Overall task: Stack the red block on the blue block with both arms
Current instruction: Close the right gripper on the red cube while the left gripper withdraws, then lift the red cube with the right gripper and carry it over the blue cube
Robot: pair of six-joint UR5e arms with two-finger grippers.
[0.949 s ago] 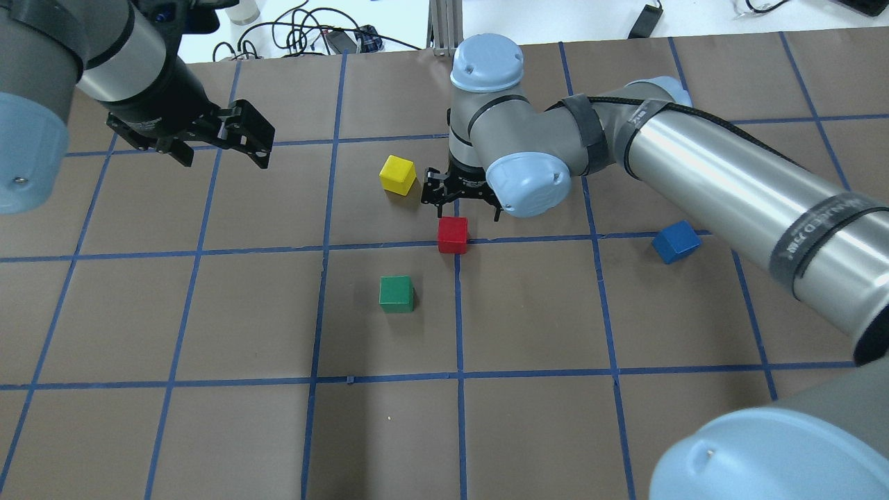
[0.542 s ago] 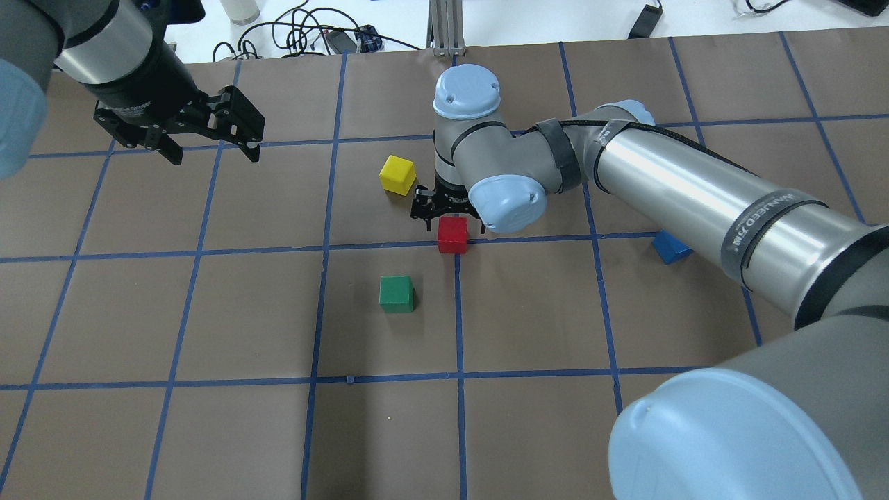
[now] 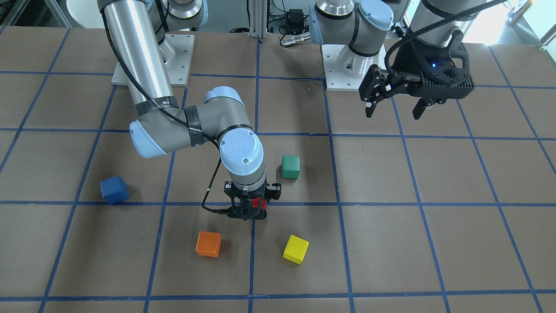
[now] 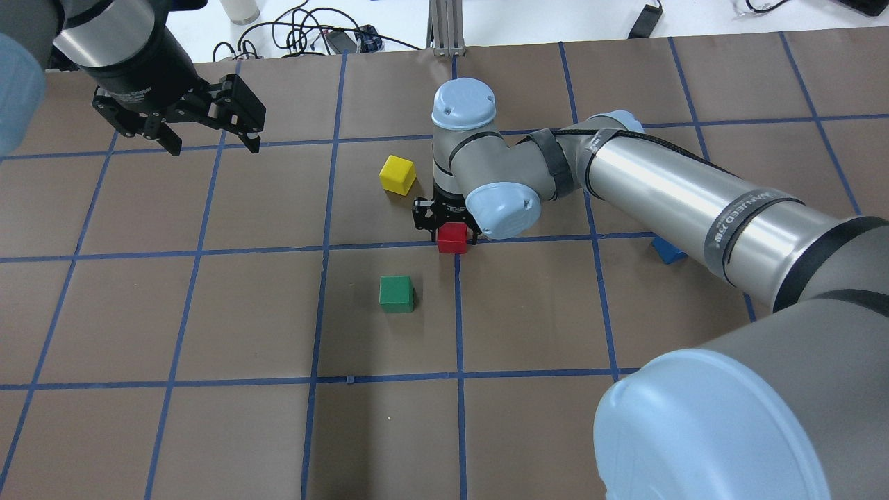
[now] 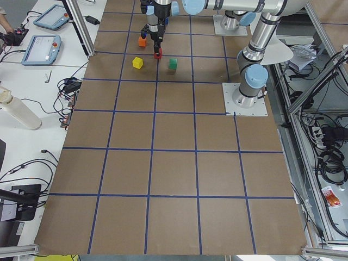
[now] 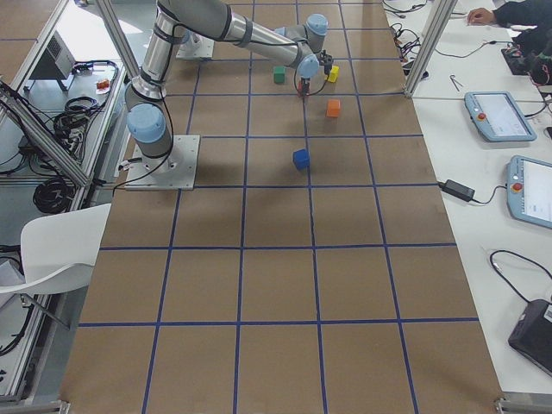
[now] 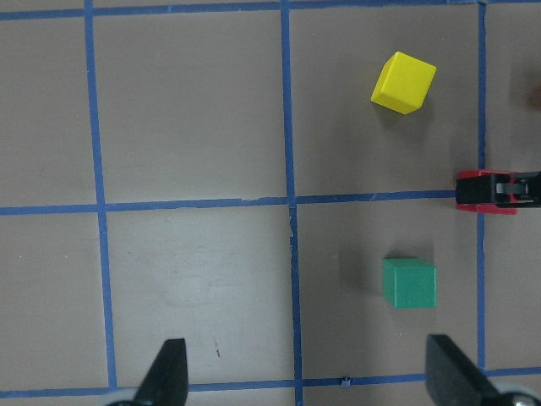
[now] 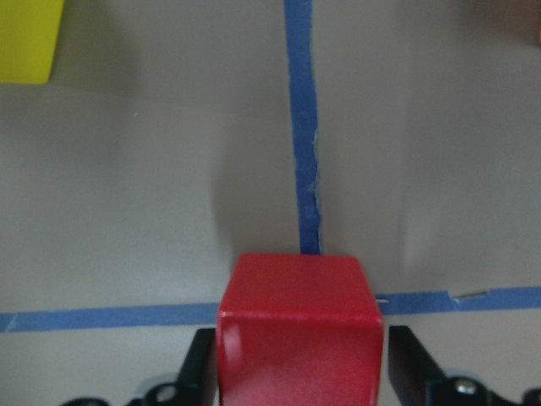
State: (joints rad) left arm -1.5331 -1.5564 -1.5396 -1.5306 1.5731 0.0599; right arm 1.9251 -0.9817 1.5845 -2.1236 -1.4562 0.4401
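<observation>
The red block should next be grabbed by two opposite sides with the right gripper, so it can be stacked on the blue block.
The red block sits on the brown table near a blue tape crossing. It also shows in the right wrist view and in the front view. My right gripper is lowered over it, open, with one finger on each side and narrow gaps showing. The blue block lies apart on my right; in the overhead view the right arm hides most of it. My left gripper is open and empty, raised over the far left of the table.
A green block lies just in front of the red one and to its left. A yellow block lies just beyond the right gripper. An orange block shows in the front view. Cables lie past the table's far edge.
My right gripper has come down and toward me, from beyond the red block to straddling it. My left gripper has drifted a little further back and left, still open.
</observation>
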